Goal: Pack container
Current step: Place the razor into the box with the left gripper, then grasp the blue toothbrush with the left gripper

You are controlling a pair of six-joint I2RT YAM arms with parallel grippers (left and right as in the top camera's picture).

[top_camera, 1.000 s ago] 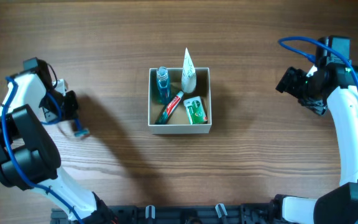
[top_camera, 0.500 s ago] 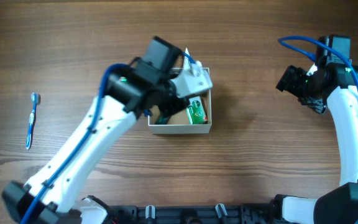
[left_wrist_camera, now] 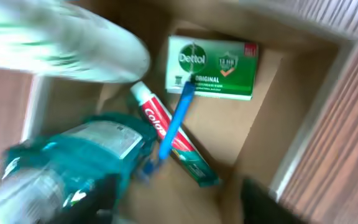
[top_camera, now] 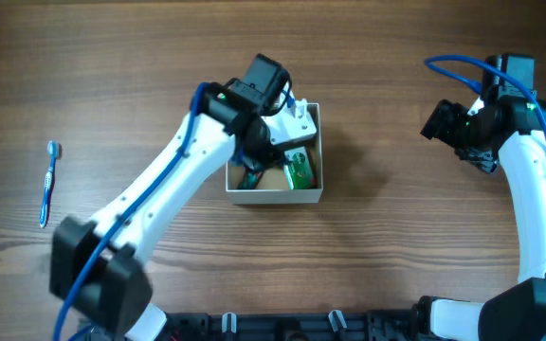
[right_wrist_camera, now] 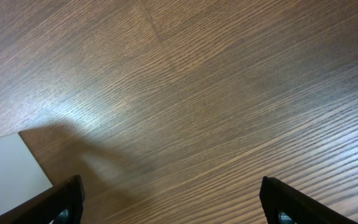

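My left gripper is going to pack the blue toothbrush into the container (top_camera: 275,196), so it will grab its handle just below the neck (top_camera: 50,171) and leave the bristle head free.
The container (top_camera: 275,196), a shallow box with white walls and a tan inside (left_wrist_camera: 272,106), sits mid-table. My left arm (top_camera: 188,170) reaches over it. In it lie a green soap box (left_wrist_camera: 211,67), a toothpaste tube (left_wrist_camera: 188,158), a teal bottle (left_wrist_camera: 86,155) and a white tube (left_wrist_camera: 73,50). A blue toothbrush (left_wrist_camera: 174,121) rests across the toothpaste. My left gripper (left_wrist_camera: 179,211) hovers open just above them, holding nothing. My right gripper (right_wrist_camera: 176,208) is open over bare wood at the right (top_camera: 444,123).
A second blue toothbrush (top_camera: 48,183) lies on the table far to the left. A white surface (right_wrist_camera: 11,171) shows at the lower left of the right wrist view. The wooden table (top_camera: 396,246) stretches all round the container.
My left arm swung from the table's left side to above the container, and its jaws went from shut to open. The right arm has not moved.
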